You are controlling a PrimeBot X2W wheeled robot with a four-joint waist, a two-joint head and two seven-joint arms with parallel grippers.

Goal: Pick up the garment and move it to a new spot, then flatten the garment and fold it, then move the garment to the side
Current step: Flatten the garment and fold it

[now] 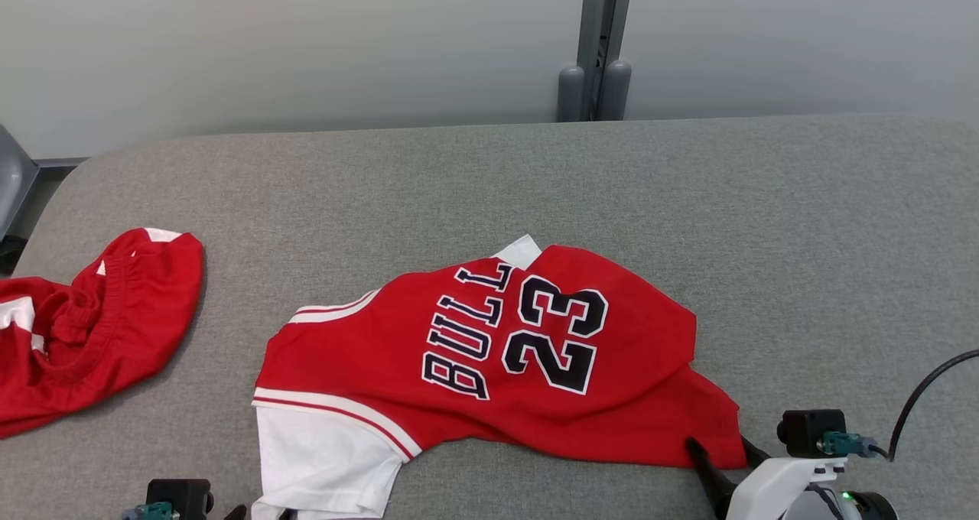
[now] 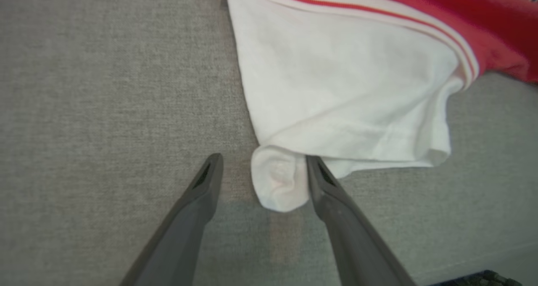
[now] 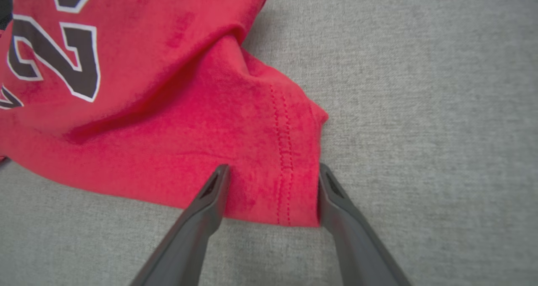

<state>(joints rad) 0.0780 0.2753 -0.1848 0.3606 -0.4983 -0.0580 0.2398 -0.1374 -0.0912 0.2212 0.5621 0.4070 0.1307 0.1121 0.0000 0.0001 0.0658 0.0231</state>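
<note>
The jersey is to be flattened and folded, so the robot's right gripper will grab it by its red hem corner next.
The garment is a red jersey printed "BULLS 23" with a white sleeve, lying crumpled on the grey padded table. My left gripper is open at the table's front left. A rolled corner of the white sleeve lies between its fingers, close to the right one. At the front right, my right gripper is open and straddles the jersey's red hem corner. In the head view, the right gripper sits at that hem corner and the left gripper barely shows at the bottom edge.
A second red and white garment lies bunched at the table's left edge. A grey post stands behind the table against a pale wall. A black cable loops at the right beside my right wrist.
</note>
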